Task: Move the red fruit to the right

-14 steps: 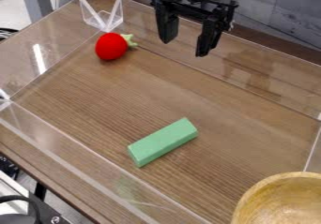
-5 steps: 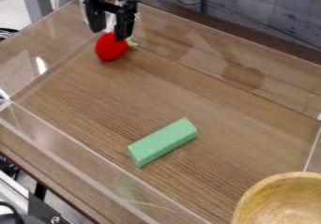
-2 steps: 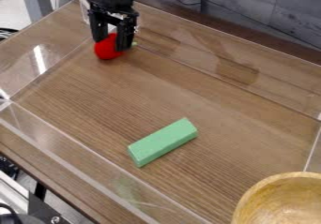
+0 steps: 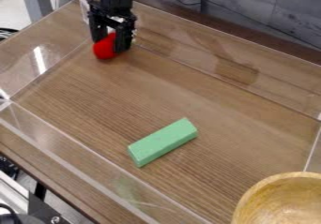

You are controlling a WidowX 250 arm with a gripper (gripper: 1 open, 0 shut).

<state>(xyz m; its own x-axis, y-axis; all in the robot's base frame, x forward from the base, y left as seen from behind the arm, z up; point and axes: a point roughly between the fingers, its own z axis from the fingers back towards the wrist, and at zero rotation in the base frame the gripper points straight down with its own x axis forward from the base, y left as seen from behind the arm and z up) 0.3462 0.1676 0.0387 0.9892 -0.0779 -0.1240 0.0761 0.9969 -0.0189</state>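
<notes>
The red fruit needs to move over the wooden table, so my gripper should grab the fruit by its upper part (image 4: 108, 38) next.
The red fruit (image 4: 107, 48) is a small bright red strawberry-shaped toy lying on the wooden table at the far left. My black gripper (image 4: 111, 37) points straight down over it, open, with one finger on each side of the fruit. The fingers (image 4: 127, 36) reach down around the fruit's upper part and hide its leafy top. I cannot tell whether the fingers touch the fruit.
A flat green rectangular block (image 4: 163, 141) lies diagonally near the middle front of the table. Clear plastic walls (image 4: 38, 59) fence the wooden surface. A rounded wooden bowl (image 4: 286, 201) shows at the bottom right corner.
The gripper has travelled from the back middle to the far left and sunk down around the red fruit. The fruit and the green block have stayed in place.
</notes>
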